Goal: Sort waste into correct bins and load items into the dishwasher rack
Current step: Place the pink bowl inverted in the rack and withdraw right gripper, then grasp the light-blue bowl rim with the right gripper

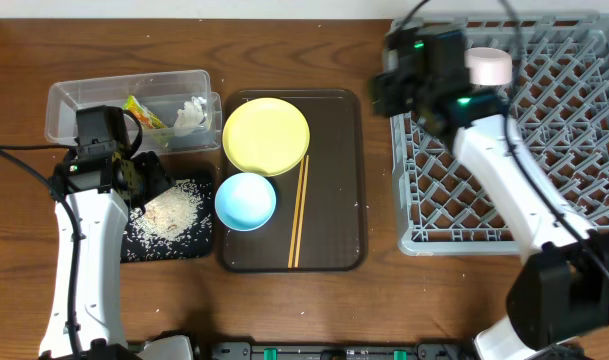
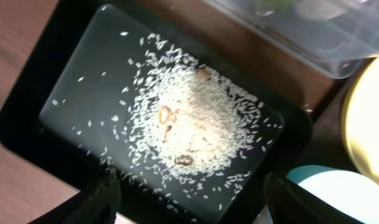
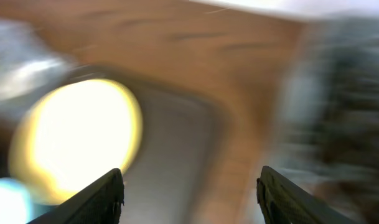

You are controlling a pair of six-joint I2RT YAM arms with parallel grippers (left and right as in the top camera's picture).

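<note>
My right gripper grabs the light blue bowl [image 1: 246, 200] by its rim next, one finger inside, to tip it into the dishwasher rack.
My left gripper [image 1: 144, 182] [image 2: 192, 205] is open and empty, hovering over the black tray [image 1: 199, 245] [image 2: 27, 118], which holds a pile of rice grains [image 1: 171, 212] [image 2: 189, 118]. The clear box [image 1: 124, 100] [image 2: 313, 31] holds the green-and-yellow wrapper [image 1: 144, 112] and white paper bits [image 1: 191, 115]. The yellow plate [image 1: 266, 135] [image 3: 77, 137], light blue bowl [image 1: 246, 200] [image 2: 338, 193] and chopsticks [image 1: 298, 215] lie on the brown serving tray [image 1: 339, 200]. My right gripper [image 1: 386, 92] [image 3: 189, 199] is open and empty at the grey rack's [image 1: 544, 150] left edge. A white-pink bowl [image 1: 489, 65] sits in the rack. No green cup shows.
The right wrist view is motion-blurred; it shows the brown tray [image 3: 183, 149] and bare wood table between tray and rack. The clear box sits just behind the black tray. Cables run over the rack's back.
</note>
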